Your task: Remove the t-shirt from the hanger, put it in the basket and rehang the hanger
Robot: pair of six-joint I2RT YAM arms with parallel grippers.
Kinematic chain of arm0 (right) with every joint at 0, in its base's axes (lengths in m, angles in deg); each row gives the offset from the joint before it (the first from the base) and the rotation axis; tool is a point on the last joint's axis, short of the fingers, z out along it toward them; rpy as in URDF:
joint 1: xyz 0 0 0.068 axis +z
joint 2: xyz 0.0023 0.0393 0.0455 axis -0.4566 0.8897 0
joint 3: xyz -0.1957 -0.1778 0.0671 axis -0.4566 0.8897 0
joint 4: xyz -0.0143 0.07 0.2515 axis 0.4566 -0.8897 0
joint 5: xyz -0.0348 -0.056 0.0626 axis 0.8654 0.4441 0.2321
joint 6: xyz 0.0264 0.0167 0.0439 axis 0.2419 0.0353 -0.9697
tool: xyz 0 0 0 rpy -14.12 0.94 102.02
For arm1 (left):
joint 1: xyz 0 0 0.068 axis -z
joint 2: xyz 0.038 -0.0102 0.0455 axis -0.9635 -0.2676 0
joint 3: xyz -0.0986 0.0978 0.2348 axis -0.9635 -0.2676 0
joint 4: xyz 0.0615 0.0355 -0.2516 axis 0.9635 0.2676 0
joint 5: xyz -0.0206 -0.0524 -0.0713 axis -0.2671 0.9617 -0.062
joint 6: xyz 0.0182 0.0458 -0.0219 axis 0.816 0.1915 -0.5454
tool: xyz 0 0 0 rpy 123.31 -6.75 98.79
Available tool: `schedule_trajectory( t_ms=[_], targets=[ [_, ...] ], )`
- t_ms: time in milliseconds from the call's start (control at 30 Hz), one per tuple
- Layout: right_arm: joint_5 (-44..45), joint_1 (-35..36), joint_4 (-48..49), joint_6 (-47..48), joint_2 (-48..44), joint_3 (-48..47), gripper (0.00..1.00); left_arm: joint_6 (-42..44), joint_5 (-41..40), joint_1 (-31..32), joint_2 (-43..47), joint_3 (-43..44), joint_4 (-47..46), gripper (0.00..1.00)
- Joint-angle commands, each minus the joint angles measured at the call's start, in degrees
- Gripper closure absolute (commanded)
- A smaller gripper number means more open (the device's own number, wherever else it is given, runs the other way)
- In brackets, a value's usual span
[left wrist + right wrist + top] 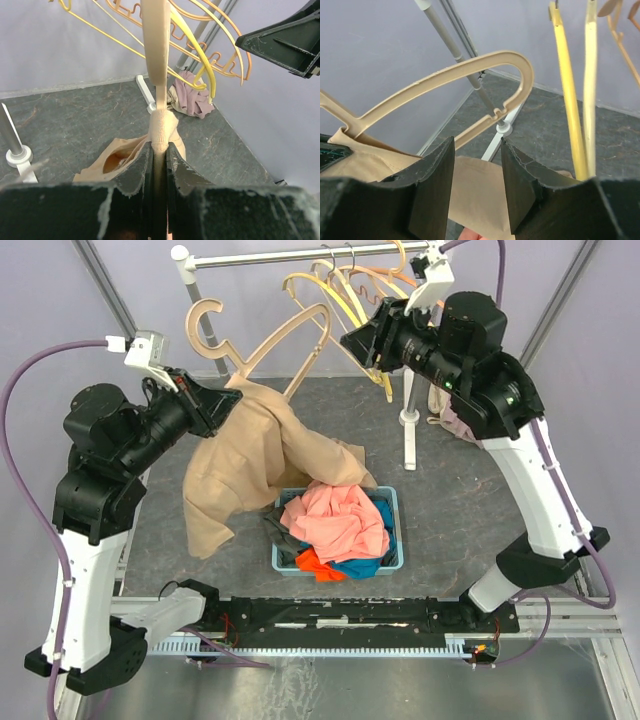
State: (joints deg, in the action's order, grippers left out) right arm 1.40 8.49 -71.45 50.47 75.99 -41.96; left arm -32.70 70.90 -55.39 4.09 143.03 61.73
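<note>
My right gripper is to grab the hanger's neck below the hook (236, 360) next, so the hanger's arms stay free to slip out of the t-shirt (250, 455).
A beige hanger (285, 335) is held up in the air at a slant, its hook (205, 325) at the upper left. The tan t-shirt (250, 455) droops from its lower end toward the basket. My left gripper (232, 400) is shut on the hanger (155, 55) where the t-shirt's ribbed collar (162, 127) wraps it, the jaws (160, 147) pinched tight. My right gripper (350, 343) stands open just beyond the hanger's upper end. In the right wrist view nothing sits between its fingers (477, 150); the hanger (470, 70) arcs ahead and the t-shirt (475, 195) lies below.
A blue basket (399, 525) holding pink, orange and blue clothes sits mid-table. A rack bar (300, 254) at the back carries several yellow and orange hangers (570, 100), close to my right gripper. Its post (408, 390) stands right of the basket, beside a mauve cloth (192, 100).
</note>
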Motion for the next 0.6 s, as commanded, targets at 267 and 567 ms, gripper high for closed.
schedule_trajectory(
  t_ms=[267,567],
  targets=[
    [-5.80,6.82,3.18,5.03,7.28,-10.61,0.43,1.95,2.69,-0.11,-5.90,4.10,1.57,0.97],
    [-4.88,12.81,5.22,7.17,10.07,-11.49,0.42,2.39,5.30,-0.11,-7.88,6.73,2.77,0.97]
  ],
)
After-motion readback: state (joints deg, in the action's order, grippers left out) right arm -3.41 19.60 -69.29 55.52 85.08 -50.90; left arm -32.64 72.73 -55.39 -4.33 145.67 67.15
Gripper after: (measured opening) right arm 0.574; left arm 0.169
